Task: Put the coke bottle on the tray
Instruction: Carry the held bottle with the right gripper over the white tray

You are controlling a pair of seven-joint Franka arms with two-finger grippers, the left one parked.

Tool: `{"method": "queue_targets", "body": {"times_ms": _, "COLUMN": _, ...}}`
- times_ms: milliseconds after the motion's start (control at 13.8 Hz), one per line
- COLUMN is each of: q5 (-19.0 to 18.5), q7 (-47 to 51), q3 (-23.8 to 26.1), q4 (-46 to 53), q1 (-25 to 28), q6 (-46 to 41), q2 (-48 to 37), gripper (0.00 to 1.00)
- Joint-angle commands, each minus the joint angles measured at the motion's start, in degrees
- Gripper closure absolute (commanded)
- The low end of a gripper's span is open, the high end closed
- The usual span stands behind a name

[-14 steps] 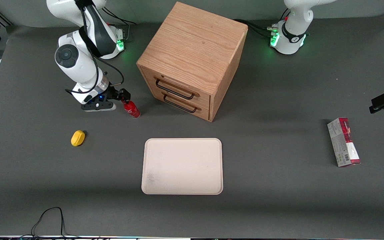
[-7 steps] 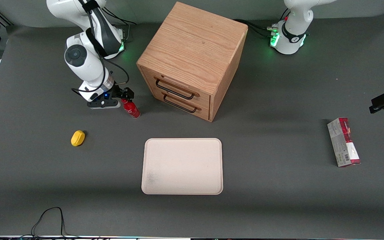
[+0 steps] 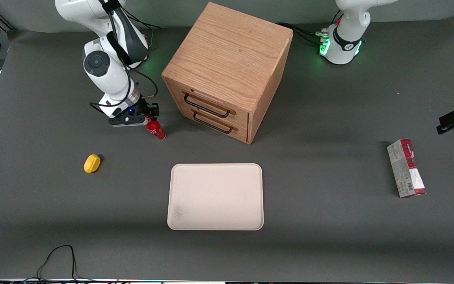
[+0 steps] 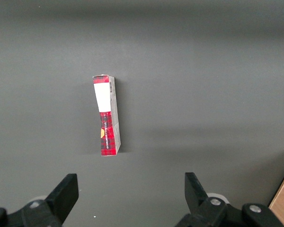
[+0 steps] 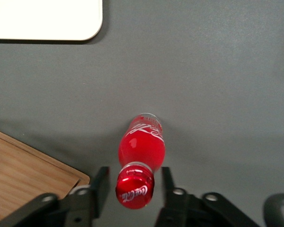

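Observation:
The coke bottle needs to go on the tray, so my right gripper should next take hold of the bottle by its red cap (image 5: 135, 187).
The coke bottle (image 3: 157, 130), small and red with a red cap, stands on the dark table in front of the drawers' corner, farther from the front camera than the tray (image 3: 215, 196). My right gripper (image 3: 151, 114) is open around the bottle near its top. In the right wrist view the cap and red body (image 5: 142, 146) sit between the two fingers (image 5: 100, 182). The cream tray's rounded corner (image 5: 47, 19) shows there too.
A wooden two-drawer cabinet (image 3: 227, 67) stands beside the bottle; its wood (image 5: 23, 175) shows close to one finger. A yellow object (image 3: 92, 163) lies toward the working arm's end. A red-and-grey carton (image 3: 406, 167) lies toward the parked arm's end, also in the left wrist view (image 4: 106, 116).
My right gripper has reached the bottle but does not hold it yet. The tray has not moved.

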Motion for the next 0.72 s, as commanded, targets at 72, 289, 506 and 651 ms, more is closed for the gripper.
{"method": "queue_targets", "body": {"times_ms": 72, "q5": 0.58, "q7": 0.25, "q3": -0.3, "q4": -0.07, "q1": -0.31, "q6": 0.87, "q2": -0.59, "gripper": 1.0}}
{"method": "queue_targets", "body": {"times_ms": 289, "q5": 0.23, "q7": 1.04, "q3": -0.48, "q4": 5.44, "q1": -0.93, "q6": -3.06, "q2": -0.59, "gripper": 1.0}}
{"method": "queue_targets", "body": {"times_ms": 506, "q5": -1.43, "q7": 0.43, "q3": -1.09, "q4": 18.51, "q1": -2.42, "q6": -17.18, "q2": -0.5, "gripper": 1.0}}
{"method": "queue_targets", "body": {"times_ms": 651, "q5": -3.46, "q7": 0.25, "q3": -1.18, "q4": 29.93, "q1": -3.65, "q6": -28.52, "q2": 0.9, "gripper": 1.0}}
